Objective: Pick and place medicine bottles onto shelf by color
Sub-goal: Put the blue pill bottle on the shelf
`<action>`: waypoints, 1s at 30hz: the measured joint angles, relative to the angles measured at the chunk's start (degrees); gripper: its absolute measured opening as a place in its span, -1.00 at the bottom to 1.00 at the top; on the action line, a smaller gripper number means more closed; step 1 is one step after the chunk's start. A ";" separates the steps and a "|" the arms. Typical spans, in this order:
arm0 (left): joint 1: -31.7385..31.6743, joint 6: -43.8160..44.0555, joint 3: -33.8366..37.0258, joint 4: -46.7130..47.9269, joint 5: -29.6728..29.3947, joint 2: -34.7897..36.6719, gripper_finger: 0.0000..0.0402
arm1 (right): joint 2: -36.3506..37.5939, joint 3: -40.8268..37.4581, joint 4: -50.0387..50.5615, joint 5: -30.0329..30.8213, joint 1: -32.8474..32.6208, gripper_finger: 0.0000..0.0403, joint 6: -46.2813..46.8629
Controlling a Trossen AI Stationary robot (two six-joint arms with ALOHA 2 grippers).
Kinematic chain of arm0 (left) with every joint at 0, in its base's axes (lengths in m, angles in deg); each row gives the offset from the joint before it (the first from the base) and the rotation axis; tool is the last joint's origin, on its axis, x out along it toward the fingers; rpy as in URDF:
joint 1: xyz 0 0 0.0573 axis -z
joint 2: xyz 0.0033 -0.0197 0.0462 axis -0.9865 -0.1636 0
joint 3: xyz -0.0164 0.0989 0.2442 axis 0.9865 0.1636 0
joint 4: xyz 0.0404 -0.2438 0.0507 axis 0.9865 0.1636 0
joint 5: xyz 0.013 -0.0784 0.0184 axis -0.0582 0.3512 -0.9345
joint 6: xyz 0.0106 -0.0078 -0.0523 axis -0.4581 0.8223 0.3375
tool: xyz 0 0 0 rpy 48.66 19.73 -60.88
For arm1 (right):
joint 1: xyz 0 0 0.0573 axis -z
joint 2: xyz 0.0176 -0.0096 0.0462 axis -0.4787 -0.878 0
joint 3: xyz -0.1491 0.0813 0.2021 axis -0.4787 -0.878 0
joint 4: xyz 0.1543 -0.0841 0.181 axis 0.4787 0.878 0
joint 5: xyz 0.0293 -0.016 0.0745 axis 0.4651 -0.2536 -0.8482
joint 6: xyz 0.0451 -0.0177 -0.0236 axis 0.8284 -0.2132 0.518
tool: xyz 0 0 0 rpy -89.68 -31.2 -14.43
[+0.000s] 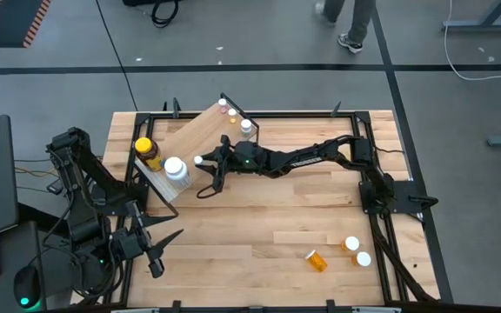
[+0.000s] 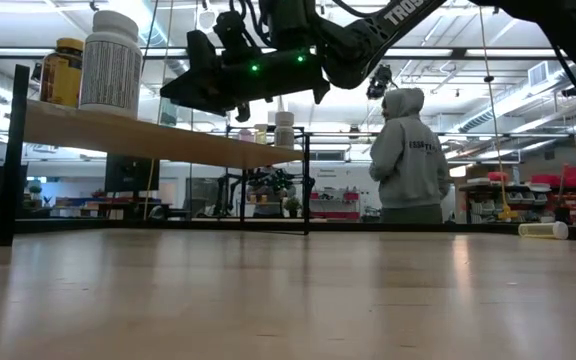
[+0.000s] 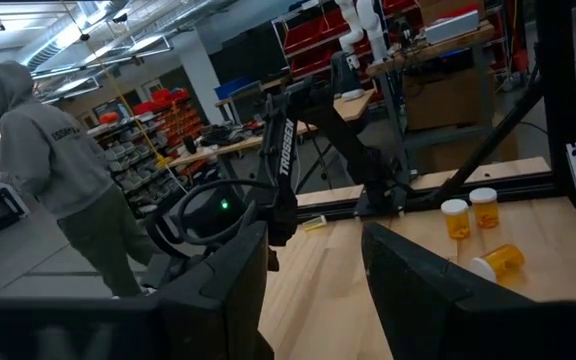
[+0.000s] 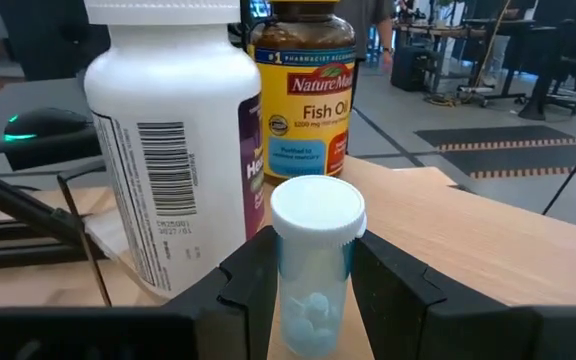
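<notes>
The robot's right hand will let go of the clear white-capped vial, since the vial is upright over the shelf [image 1: 200, 130] beside the white bottle and would stay standing.
The plywood shelf [image 1: 200, 130] stands at the table's far left. On its near end stand an amber jar with a yellow lid [image 1: 148, 152] and a big white bottle [image 1: 176, 169]. Small vials [image 1: 246, 128] stand on its far end. My right gripper [image 1: 202, 163] reaches level over the shelf's right edge, shut on a clear white-capped vial [image 4: 316, 250] just in front of the white bottle [image 4: 173, 150] and the jar [image 4: 308, 90]. My left gripper [image 3: 318, 290] waits open at the near left, with nothing between its fingers. Three orange vials [image 1: 317, 259] rest on the table at the near right. My right gripper pinches the vial's clear body [image 4: 313, 285], just below the white cap, between its two fingers. The fingers come level from the table's right side. The vial stands upright in the hold. Its bottom just shows at the lower edge of the right wrist view.
A black frame [image 1: 381, 187] runs around the tabletop. One orange vial [image 3: 498, 262] lies on its side, two others [image 3: 455, 218] stand beside it. A person in a grey hoodie [image 2: 413, 160] stands beyond the table's far edge.
</notes>
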 joint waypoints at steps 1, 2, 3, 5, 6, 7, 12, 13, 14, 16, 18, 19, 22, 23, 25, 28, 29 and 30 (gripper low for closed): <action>0.02 0.00 0.00 0.01 -0.01 0.00 -0.14 | 0.00 0.00 0.07 0.00 0.00 -0.35 0.00; 0.00 0.01 0.00 0.01 0.00 0.00 -0.14 | 0.00 0.00 0.29 0.00 0.00 -0.35 0.00; 0.00 0.00 0.00 0.01 -0.01 0.00 -0.14 | 0.00 0.00 0.69 0.00 0.02 -0.35 -0.01; 0.00 0.00 0.00 0.01 0.01 0.00 -0.14 | 0.00 0.00 1.38 -0.02 0.02 -0.35 -0.02; 0.00 0.02 0.00 0.01 0.01 0.00 -0.14 | 0.00 0.00 1.48 -0.02 0.02 -0.35 -0.02; 0.00 0.01 0.00 0.01 0.01 0.00 -0.14 | 0.00 0.00 1.57 -0.04 0.02 -0.35 -0.02; 0.02 0.02 0.00 0.01 -0.01 0.00 -0.14 | 0.00 0.00 1.94 -0.04 0.02 -0.35 -0.04; 0.00 0.02 0.00 0.01 0.01 0.00 -0.14 | 0.00 0.00 1.88 -0.04 0.02 -0.35 -0.04; 0.01 0.02 0.00 0.01 0.00 0.00 -0.14 | 0.00 0.00 1.90 -0.04 0.02 -0.35 -0.04; 0.00 0.02 0.00 0.01 0.00 0.00 -0.14 | 0.00 0.00 1.92 -0.05 0.02 -0.35 -0.06; 0.00 0.02 0.00 0.01 0.00 0.00 -0.14 | 0.00 0.00 1.88 -0.04 0.01 -0.35 -0.09; 0.00 0.02 0.00 0.01 -0.01 0.00 -0.14 | 0.00 0.00 1.88 -0.04 0.00 -0.35 -0.06; 0.00 0.10 0.00 0.01 -0.01 0.00 -0.14 | 0.00 0.00 1.88 -0.04 0.00 -0.35 -0.04; 0.00 0.11 0.00 0.01 0.00 0.00 -0.14 | 0.00 0.00 1.88 -0.04 0.00 -0.35 -0.04; 0.02 0.09 0.00 0.01 0.01 0.00 -0.14 | 0.00 0.00 1.88 -0.04 0.00 -0.33 -0.04; 0.00 0.11 0.00 0.01 0.01 0.00 -0.14 | 0.00 0.00 1.92 -0.04 0.00 -0.31 -0.15; 0.00 0.11 0.00 0.01 0.01 0.00 -0.14 | 0.00 0.00 2.11 -0.04 0.00 -0.30 -0.17; 0.00 0.11 0.00 0.01 -0.01 0.00 -0.14 | 0.00 0.00 2.26 -0.04 0.00 -0.29 -0.17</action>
